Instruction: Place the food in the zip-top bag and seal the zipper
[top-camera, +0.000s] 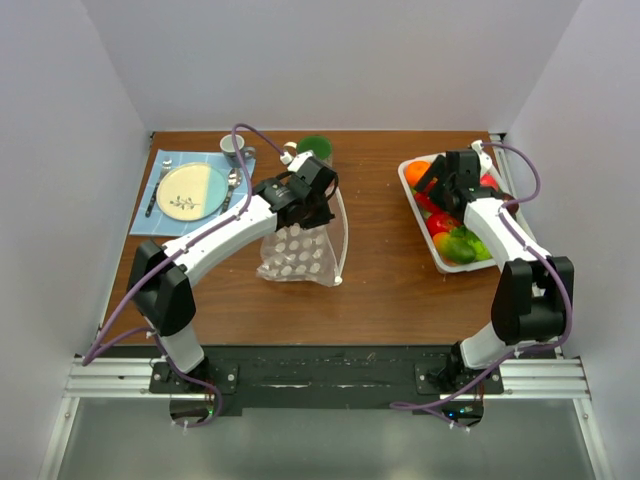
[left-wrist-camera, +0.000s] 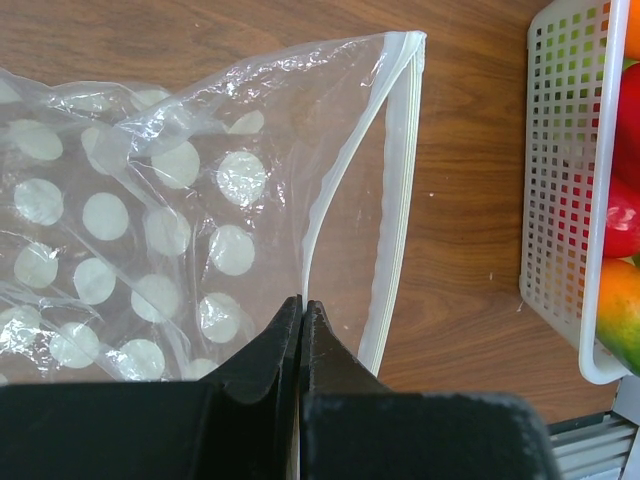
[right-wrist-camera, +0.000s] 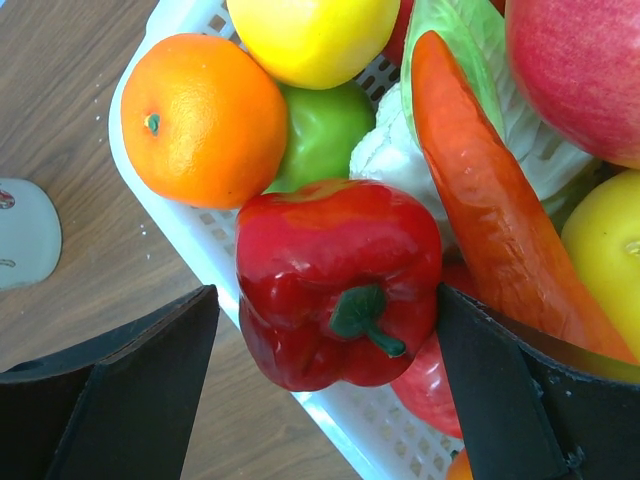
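Observation:
My right gripper has both fingertips reaching down on the red bell pepper beside its widest part (right-wrist-camera: 335, 285), with the basket's rim (right-wrist-camera: 208, 258) below, so it needs to close on the pepper.
The clear polka-dot zip-top bag (top-camera: 298, 255) lies mid-table with its mouth facing right. My left gripper (top-camera: 312, 197) is shut on the bag's upper mouth edge (left-wrist-camera: 302, 300). The pale zipper (left-wrist-camera: 397, 190) of the lower lip lies open on the wood. The food fills a white slatted basket (top-camera: 417, 196) at the right. My right gripper (top-camera: 447, 186) hovers over the basket's back-left part, open. Its fingers straddle a red bell pepper (right-wrist-camera: 340, 285); the right finger (right-wrist-camera: 500, 390) is at the pepper's side and the left finger (right-wrist-camera: 140, 390) stands apart. An orange (right-wrist-camera: 200, 120), a lemon (right-wrist-camera: 310, 35), a long red-orange pepper (right-wrist-camera: 480, 190) and a red apple (right-wrist-camera: 580, 70) lie around it.
A plate (top-camera: 190, 190) on a blue mat with cutlery, a cup (top-camera: 233, 146) and a green object (top-camera: 314, 147) stand at the back left. The basket's wall (left-wrist-camera: 560, 200) is just right of the bag's mouth. Walls close in three sides.

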